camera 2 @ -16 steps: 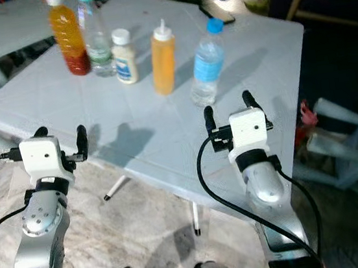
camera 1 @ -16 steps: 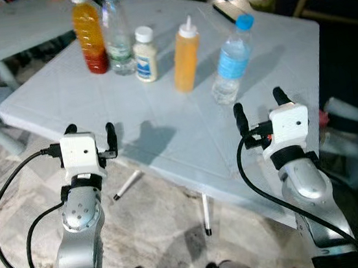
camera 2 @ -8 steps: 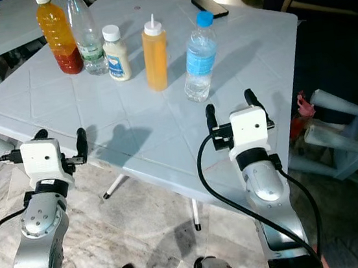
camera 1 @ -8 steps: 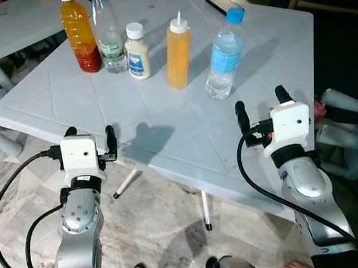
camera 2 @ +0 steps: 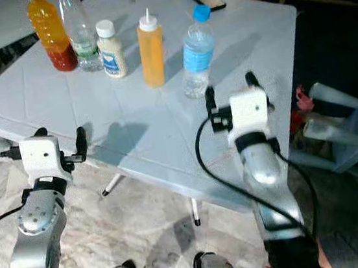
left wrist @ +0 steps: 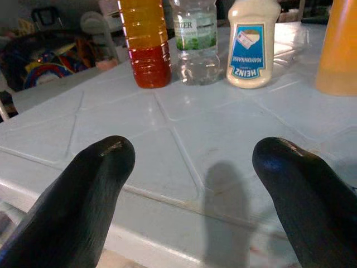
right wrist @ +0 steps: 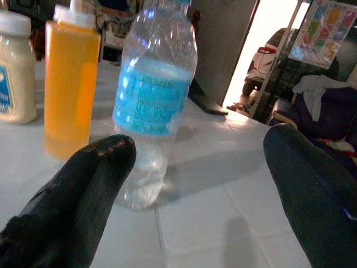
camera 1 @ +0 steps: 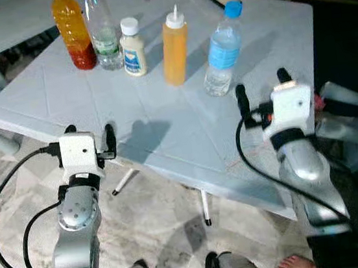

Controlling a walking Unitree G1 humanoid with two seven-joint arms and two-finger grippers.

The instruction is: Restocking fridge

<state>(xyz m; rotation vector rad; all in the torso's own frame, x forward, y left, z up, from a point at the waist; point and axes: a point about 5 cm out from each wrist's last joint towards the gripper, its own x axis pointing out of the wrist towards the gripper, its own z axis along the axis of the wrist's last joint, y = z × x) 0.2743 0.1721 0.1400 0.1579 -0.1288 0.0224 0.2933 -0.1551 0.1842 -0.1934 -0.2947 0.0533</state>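
Observation:
My right gripper grabs the blue-label water bottle (camera 1: 222,57) by its neck, just under the blue cap (camera 1: 232,19), next, to restock the fridge.
On the white table (camera 1: 165,129) stand an orange juice bottle (camera 1: 72,31), a clear water bottle with a green label (camera 1: 103,31), a mayonnaise jar (camera 1: 132,47), an orange squeeze bottle (camera 1: 174,46) and a water bottle with a blue label and cap (camera 1: 222,50). My right gripper (camera 1: 259,87) is open, raised over the table just right of and short of the blue-label bottle (right wrist: 152,106). My left gripper (camera 1: 88,129) is open at the table's near edge, facing the juice bottle (left wrist: 146,42) and mayonnaise jar (left wrist: 250,47).
A second white table (camera 1: 9,24) stands at the far left. A dark phone (camera 2: 207,5) lies at the table's far side. A pale plastic chair (camera 2: 342,133) lies at the right. The table's leg (camera 1: 204,209) and marble floor (camera 1: 153,242) are below me.
My right gripper has lifted and moved forward over the table toward the blue-label bottle. The camera has shifted slightly; the left gripper holds its place.

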